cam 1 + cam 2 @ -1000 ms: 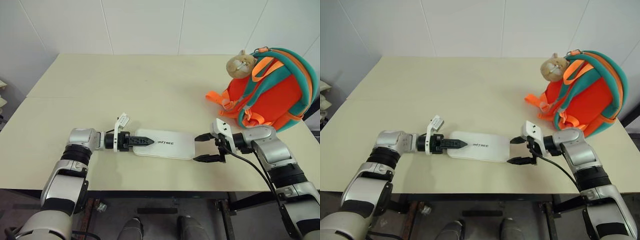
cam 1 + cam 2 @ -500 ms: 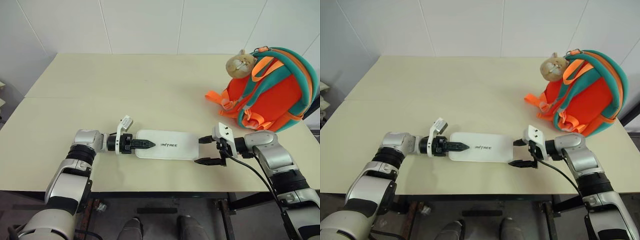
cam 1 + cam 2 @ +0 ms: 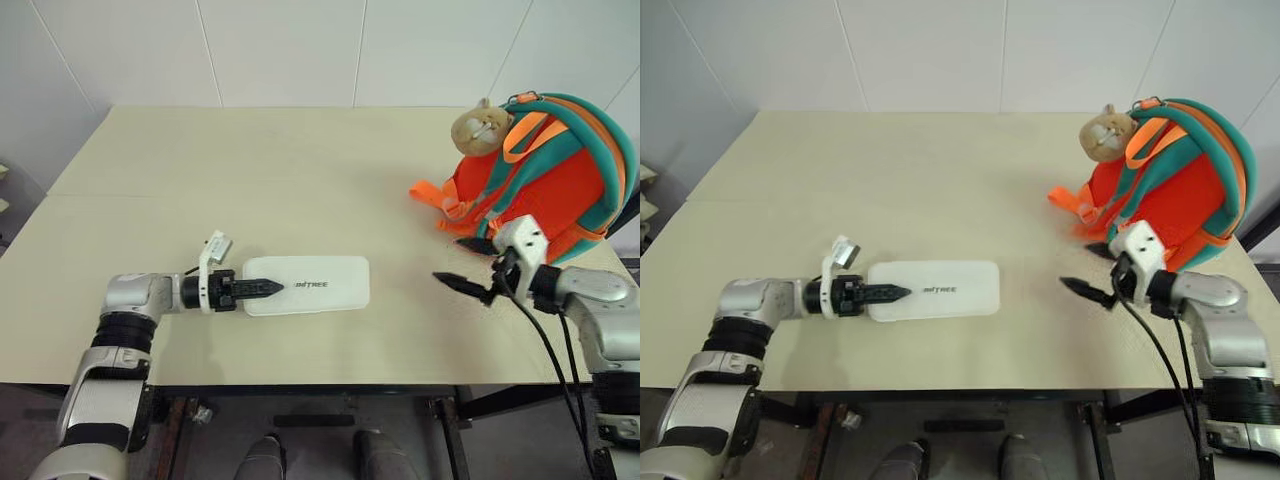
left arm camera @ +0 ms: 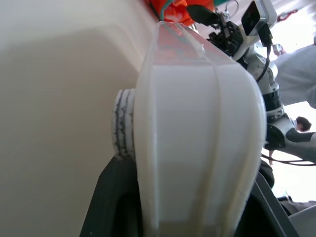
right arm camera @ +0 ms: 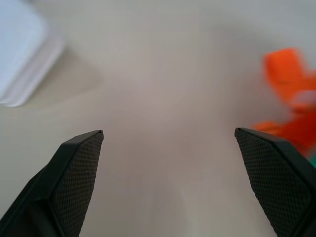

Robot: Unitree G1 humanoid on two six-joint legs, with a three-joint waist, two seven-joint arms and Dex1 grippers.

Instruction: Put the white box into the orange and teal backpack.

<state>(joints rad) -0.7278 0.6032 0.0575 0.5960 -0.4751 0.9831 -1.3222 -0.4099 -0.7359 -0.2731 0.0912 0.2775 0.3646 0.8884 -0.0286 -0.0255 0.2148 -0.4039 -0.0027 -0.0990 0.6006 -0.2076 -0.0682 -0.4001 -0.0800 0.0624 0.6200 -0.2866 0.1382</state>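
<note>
My right gripper grabs the backpack by its lower teal edge (image 3: 573, 250) next, to keep the backpack steady for loading the white box (image 3: 312, 285).
The white box (image 3: 312, 285) is a flat case with small dark lettering, near the table's front edge left of centre. My left gripper (image 3: 264, 288) is shut on its left end, pointing right; the left wrist view shows the box (image 4: 197, 148) clamped edge-on between the fingers. I cannot tell whether the box rests on the table or hangs just above it. The orange and teal backpack (image 3: 550, 185) stands at the right edge. My right gripper (image 3: 458, 262) is open and holds nothing, close in front of the backpack and well apart from the box; its fingertips (image 5: 81, 148) are spread wide.
A tan plush toy (image 3: 477, 127) sits on the backpack's upper left. Orange straps (image 3: 437, 196) trail from the backpack onto the cream table (image 3: 300, 170). A black cable (image 3: 545, 330) runs down from my right wrist.
My left gripper has drawn the box to the left. My right gripper, still open, has left the box's right end and swung right and up to the backpack's front.
</note>
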